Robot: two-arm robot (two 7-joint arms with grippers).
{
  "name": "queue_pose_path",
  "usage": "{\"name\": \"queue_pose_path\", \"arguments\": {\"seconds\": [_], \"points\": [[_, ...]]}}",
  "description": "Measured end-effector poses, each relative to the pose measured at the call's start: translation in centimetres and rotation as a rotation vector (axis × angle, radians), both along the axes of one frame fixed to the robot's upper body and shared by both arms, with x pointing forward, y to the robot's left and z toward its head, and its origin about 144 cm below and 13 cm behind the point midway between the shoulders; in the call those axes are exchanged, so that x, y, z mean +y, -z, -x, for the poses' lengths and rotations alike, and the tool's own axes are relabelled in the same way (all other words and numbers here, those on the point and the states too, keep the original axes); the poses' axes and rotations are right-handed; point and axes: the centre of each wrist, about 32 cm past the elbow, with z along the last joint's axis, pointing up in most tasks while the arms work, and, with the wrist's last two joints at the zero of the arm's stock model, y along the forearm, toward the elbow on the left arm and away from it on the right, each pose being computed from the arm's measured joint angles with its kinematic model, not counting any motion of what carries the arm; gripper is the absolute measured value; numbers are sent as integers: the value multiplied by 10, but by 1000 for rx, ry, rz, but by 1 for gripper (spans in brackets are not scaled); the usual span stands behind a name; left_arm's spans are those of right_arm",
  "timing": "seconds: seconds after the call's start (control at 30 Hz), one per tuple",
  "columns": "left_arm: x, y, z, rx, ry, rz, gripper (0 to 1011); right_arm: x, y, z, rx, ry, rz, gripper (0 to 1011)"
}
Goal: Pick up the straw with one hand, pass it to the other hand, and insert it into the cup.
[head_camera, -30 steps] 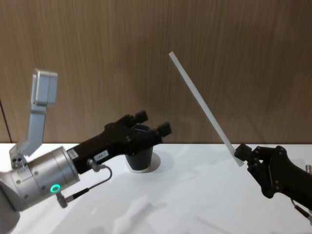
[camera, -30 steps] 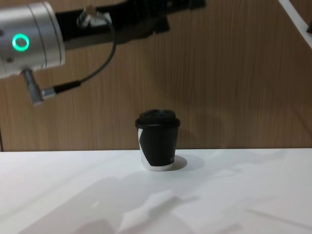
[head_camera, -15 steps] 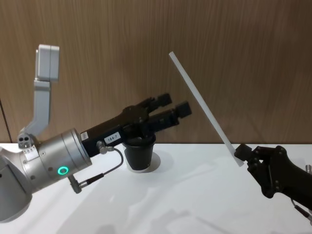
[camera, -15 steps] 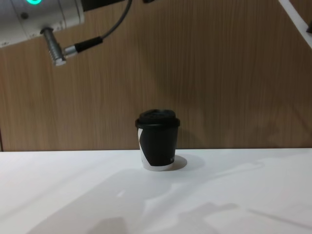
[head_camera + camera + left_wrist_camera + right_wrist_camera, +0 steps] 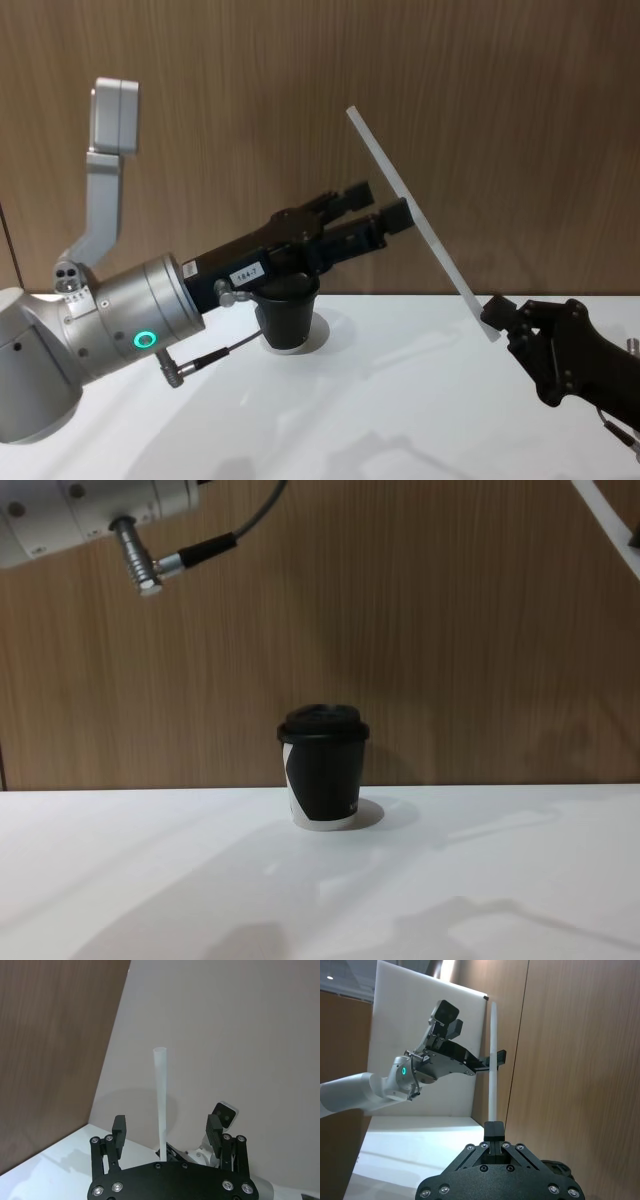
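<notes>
My right gripper's fingers cover the straw's lower end. Next, my left gripper grabs the straw by its bare middle (image 5: 411, 205) (image 5: 493, 1060).
The straw (image 5: 420, 222) slants up and to the left, its lower end pinched in my all-black right gripper (image 5: 494, 316) at the right, above the table. My left gripper (image 5: 382, 203), with its silver wrist and green ring, is open at about the straw's mid-length. In the left wrist view the straw (image 5: 160, 1102) stands between the spread fingers (image 5: 118, 1131), touching neither. From the right wrist, the straw (image 5: 492, 1067) rises out of my shut right gripper (image 5: 493, 1132). The cup (image 5: 323, 768) stands lidded on the table, partly behind my left arm in the head view.
A white table (image 5: 480, 880) stretches in front of a wood-panelled wall (image 5: 500, 120). My left arm's grey cable (image 5: 215, 545) hangs high at the upper left of the chest view. A white panel (image 5: 420, 1020) stands behind the left arm.
My left gripper has risen and moved right from over the cup to the straw's middle, still open. The right gripper and the straw have stayed still.
</notes>
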Motion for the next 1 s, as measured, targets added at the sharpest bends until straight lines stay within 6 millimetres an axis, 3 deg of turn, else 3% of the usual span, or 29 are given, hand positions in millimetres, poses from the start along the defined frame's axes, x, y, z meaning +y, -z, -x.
{"name": "queue_pose_path", "arguments": {"seconds": [0.77,1.0], "points": [[-20,0,-12,-8,22,-1,1002,0,0,0,0,0,0,0],[-22,0,-14,-8,21,-2,881,0,0,0,0,0,0,0]]}}
